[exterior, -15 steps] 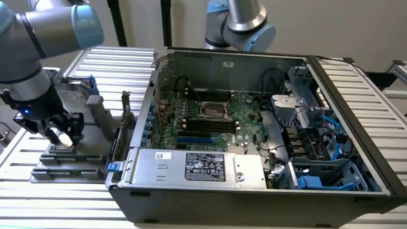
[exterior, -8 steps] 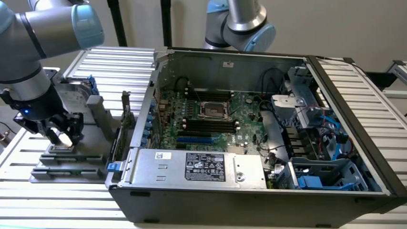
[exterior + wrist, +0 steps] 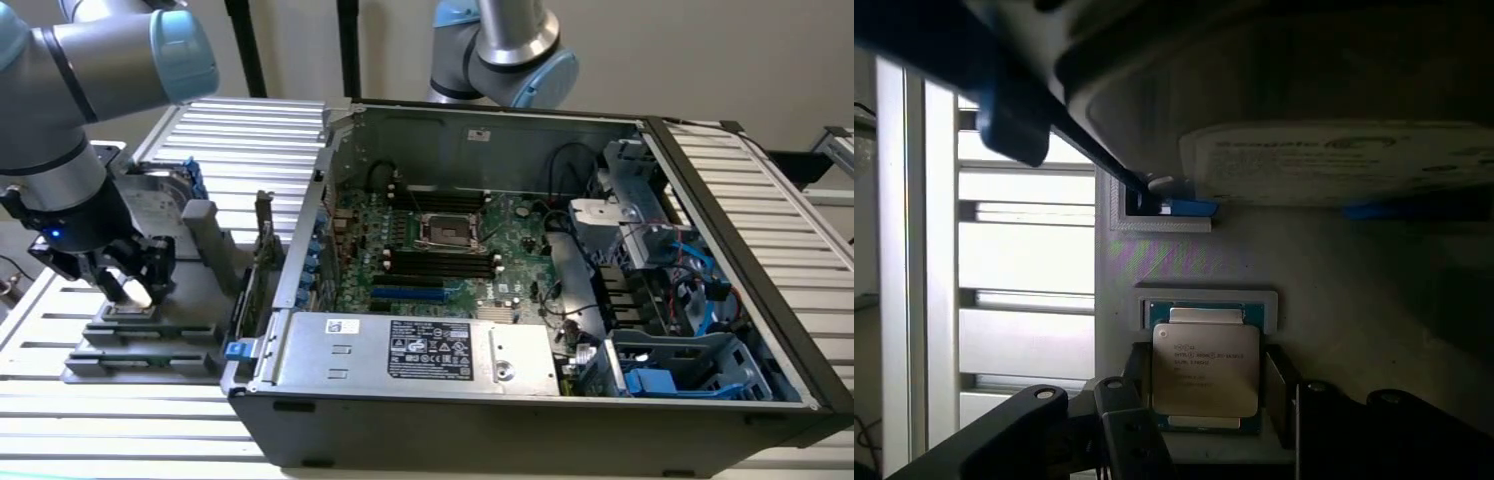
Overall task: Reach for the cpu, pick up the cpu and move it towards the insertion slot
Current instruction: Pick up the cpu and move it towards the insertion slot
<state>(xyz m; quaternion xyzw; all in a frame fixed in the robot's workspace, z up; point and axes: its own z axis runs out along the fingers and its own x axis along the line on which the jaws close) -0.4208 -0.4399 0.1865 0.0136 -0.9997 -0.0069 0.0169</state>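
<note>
My gripper grabs the cpu's open, opposite side edges next, because the holder's raised rim wraps the end of the cpu [image 3: 1206,368].
The cpu [image 3: 1206,368], a small square chip with a silvery top, lies flat in a pale holder [image 3: 1209,305] on the grey fixture. My gripper [image 3: 1206,425] is down over it, closed on it, with one dark finger [image 3: 1137,430] close on each side of the chip. In the exterior view the gripper [image 3: 127,288] hangs low over the fixture [image 3: 147,335] at that view's left, outside the computer case. The insertion slot [image 3: 447,228], a square socket with a shiny frame, sits on the green board inside the open case.
A silver hard drive [image 3: 1334,160] with blue brackets stands on the fixture just beyond the cpu. The black case wall [image 3: 287,260] rises between the fixture and the board. Black memory slots [image 3: 434,265] lie beside the socket. A second arm [image 3: 501,50] stands behind the case.
</note>
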